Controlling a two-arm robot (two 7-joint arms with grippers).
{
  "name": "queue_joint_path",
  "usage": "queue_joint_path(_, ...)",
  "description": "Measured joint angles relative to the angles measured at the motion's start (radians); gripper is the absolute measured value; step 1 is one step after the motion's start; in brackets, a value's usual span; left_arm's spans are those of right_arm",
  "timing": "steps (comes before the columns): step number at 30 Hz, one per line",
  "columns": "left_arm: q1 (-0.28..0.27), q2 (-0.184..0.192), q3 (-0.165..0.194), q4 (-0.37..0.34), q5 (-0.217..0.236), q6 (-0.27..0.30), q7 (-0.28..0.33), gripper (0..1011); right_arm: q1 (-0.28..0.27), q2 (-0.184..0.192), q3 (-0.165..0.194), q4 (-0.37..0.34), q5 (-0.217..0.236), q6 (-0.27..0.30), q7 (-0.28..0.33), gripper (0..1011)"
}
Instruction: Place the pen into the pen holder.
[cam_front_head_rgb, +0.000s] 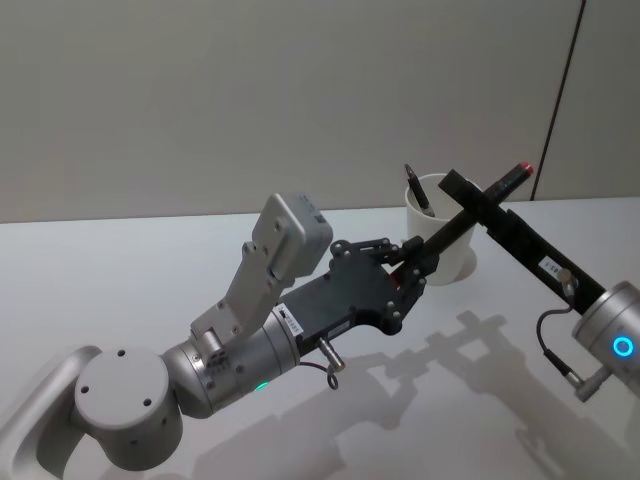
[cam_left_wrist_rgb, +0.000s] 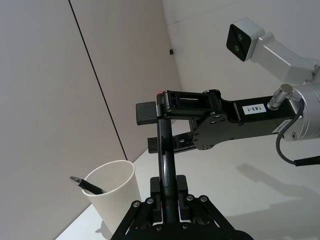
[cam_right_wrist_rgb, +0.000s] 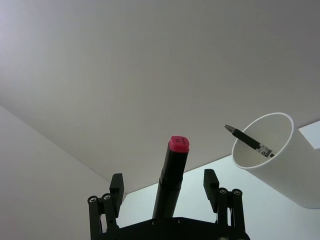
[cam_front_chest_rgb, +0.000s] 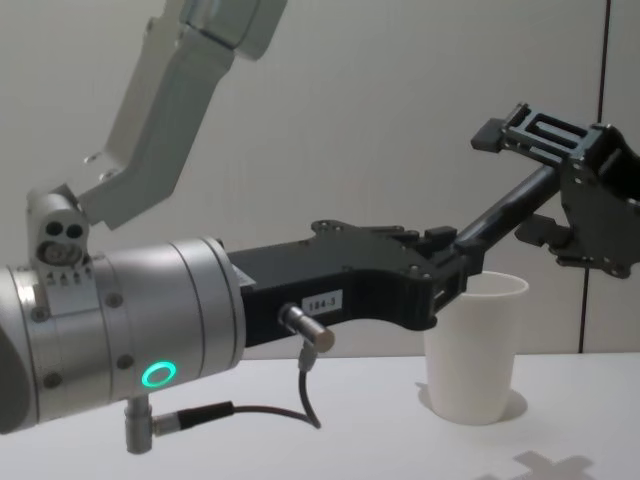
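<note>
I should grab the pen's bare upper part (cam_front_chest_rgb: 538, 187) (cam_front_head_rgb: 499, 193) with my right gripper next, to place the pen. My left gripper's fingers are over the pen's lower part.
A black pen (cam_front_head_rgb: 505, 180) with a red end is held above the table, slanting upward, with my left gripper (cam_front_head_rgb: 405, 265) shut on its lower part. My right gripper (cam_front_head_rgb: 478, 203) is open around the pen's upper part; in the right wrist view its fingers (cam_right_wrist_rgb: 117, 185) stand apart from the pen (cam_right_wrist_rgb: 172, 170) on both sides. The pen holder (cam_front_head_rgb: 440, 240), a white paper cup, stands upright on the table just behind both grippers. A second dark pen (cam_front_head_rgb: 417, 190) leans inside it. From the left wrist, the held pen (cam_left_wrist_rgb: 164, 150) rises from the left gripper (cam_left_wrist_rgb: 167, 200), with the cup (cam_left_wrist_rgb: 112, 192) beside it.
The white table (cam_front_head_rgb: 480, 400) stretches around the cup, with a plain wall behind. My left arm (cam_front_chest_rgb: 130, 340) reaches across the front of the chest view, and the right arm (cam_front_head_rgb: 610, 345) comes in from the right edge.
</note>
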Motion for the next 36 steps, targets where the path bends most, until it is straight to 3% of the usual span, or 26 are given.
queue_joint_path(13, 0.0, 0.0, 0.0, 0.0, 0.0, 0.0, 0.0, 177, 0.004, 0.005, -0.008, 0.003, -0.006, -0.014, 0.003, 1001)
queue_joint_path(17, 0.0, 0.0, 0.0, 0.0, 0.0, 0.0, 0.0, 177, 0.005, 0.006, -0.01, 0.004, -0.008, -0.015, 0.003, 940)
queue_joint_path(26, 0.0, 0.0, 0.0, 0.0, 0.0, 0.0, 0.0, 177, 0.005, 0.007, -0.011, 0.005, -0.01, -0.018, 0.003, 707)
queue_joint_path(28, 0.0, 0.0, 0.0, 0.0, 0.0, 0.0, 0.0, 177, 0.006, 0.007, -0.011, 0.005, -0.01, -0.018, 0.003, 599)
queue_joint_path(36, 0.0, 0.0, 0.0, 0.0, 0.0, 0.0, 0.0, 177, 0.006, 0.008, -0.012, 0.005, -0.011, -0.019, 0.003, 355)
